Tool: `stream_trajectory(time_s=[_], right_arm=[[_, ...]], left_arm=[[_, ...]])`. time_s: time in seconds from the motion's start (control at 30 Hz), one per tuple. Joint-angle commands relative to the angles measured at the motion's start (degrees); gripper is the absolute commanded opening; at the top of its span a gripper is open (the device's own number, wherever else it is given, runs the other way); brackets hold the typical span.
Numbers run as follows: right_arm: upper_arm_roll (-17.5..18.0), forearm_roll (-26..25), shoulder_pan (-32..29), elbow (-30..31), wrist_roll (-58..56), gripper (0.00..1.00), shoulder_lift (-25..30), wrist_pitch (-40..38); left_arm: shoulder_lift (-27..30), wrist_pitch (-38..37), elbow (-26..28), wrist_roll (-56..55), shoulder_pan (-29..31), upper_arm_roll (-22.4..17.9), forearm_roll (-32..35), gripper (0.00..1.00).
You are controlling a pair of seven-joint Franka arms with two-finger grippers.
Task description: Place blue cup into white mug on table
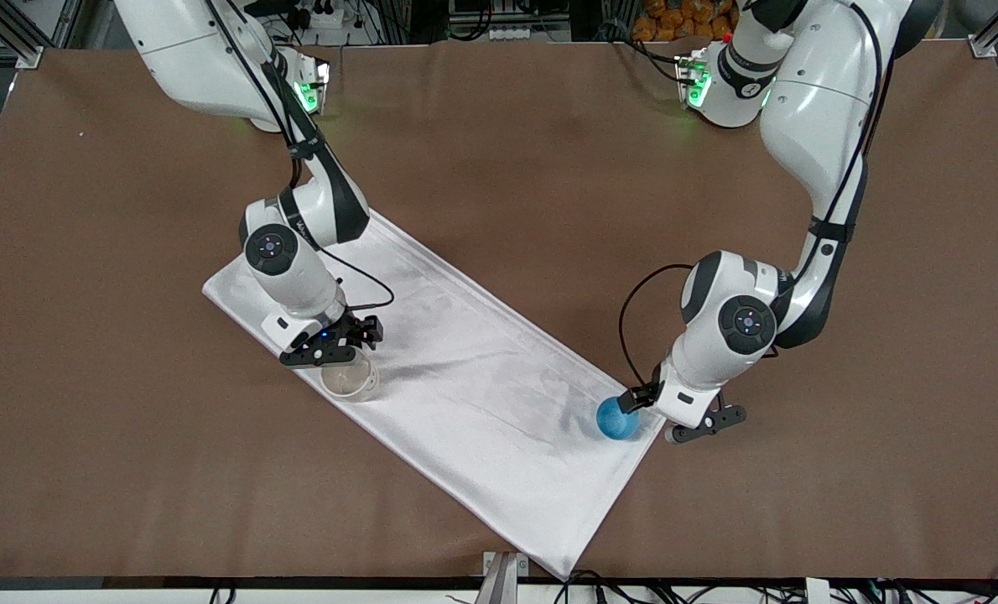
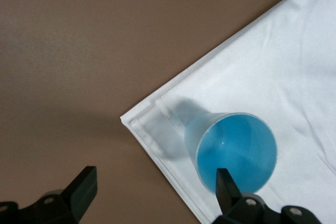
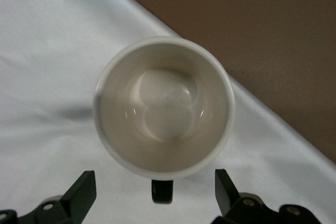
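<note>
My left gripper is to place the cup into the white mug, so it needs to take hold of the blue cup point(image 2: 236, 149) by its rim point(image 2: 210, 188) next.
The blue cup point(image 1: 615, 419) stands upright on the corner of the white cloth toward the left arm's end of the table point(image 1: 130, 436). In the left wrist view, the cup point(image 2: 236, 149) shows its blue inside. My left gripper point(image 1: 665, 408) point(image 2: 156, 190) hovers open and empty over the cloth's edge beside the cup, with one finger point(image 2: 226, 184) over its rim. The white mug point(image 1: 349, 379) point(image 3: 164, 107) stands upright and empty on the cloth toward the right arm's end. My right gripper point(image 1: 338, 342) point(image 3: 155, 192) hovers open above the mug's black handle point(image 3: 163, 191).
The long white cloth point(image 1: 474, 377) lies slantwise across the middle of the brown table, one corner reaching the table's edge nearest the front camera. Cables hang along that edge and by both arm bases.
</note>
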State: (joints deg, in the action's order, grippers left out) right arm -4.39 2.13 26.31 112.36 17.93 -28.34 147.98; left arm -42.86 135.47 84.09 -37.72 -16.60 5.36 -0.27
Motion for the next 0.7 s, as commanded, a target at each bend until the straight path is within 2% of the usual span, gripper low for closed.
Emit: stream_trajectory(time_s=[0.0,0.17,0.27,0.37,0.57,0.67], right_arm=[[0.17,0.06,-0.38,-1.89,0.70,0.52,-1.28,0.20],[0.17,0.06,-0.38,-1.89,0.70,0.17,-1.28,0.11],[0.17,0.06,-0.29,-1.97,0.61,0.00,-1.20,0.11],[0.26,0.15,0.06,-3.11,0.79,0.00,-1.19,-0.41],[0.34,0.77,2.95,-5.13,1.31,0.00,-0.58,-0.86],[0.34,0.77,5.06,-7.15,5.08,0.00,-0.67,-1.99]], left_arm=[[-1.44,1.55,-1.39,-0.69,-0.63,-0.35,-0.87,1.00],[-2.49,3.40,-1.48,-2.00,-1.50,-0.52,-0.87,1.00],[-2.49,3.40,-1.39,-3.23,-1.42,-0.52,-1.05,0.51],[-2.49,3.40,-1.30,-4.81,-1.51,-0.52,-1.05,0.01],[-2.49,3.40,-1.12,-5.00,-1.51,-0.61,-0.52,0.00],[-2.49,3.31,-1.12,-4.99,-1.59,-0.61,-0.52,0.00]])
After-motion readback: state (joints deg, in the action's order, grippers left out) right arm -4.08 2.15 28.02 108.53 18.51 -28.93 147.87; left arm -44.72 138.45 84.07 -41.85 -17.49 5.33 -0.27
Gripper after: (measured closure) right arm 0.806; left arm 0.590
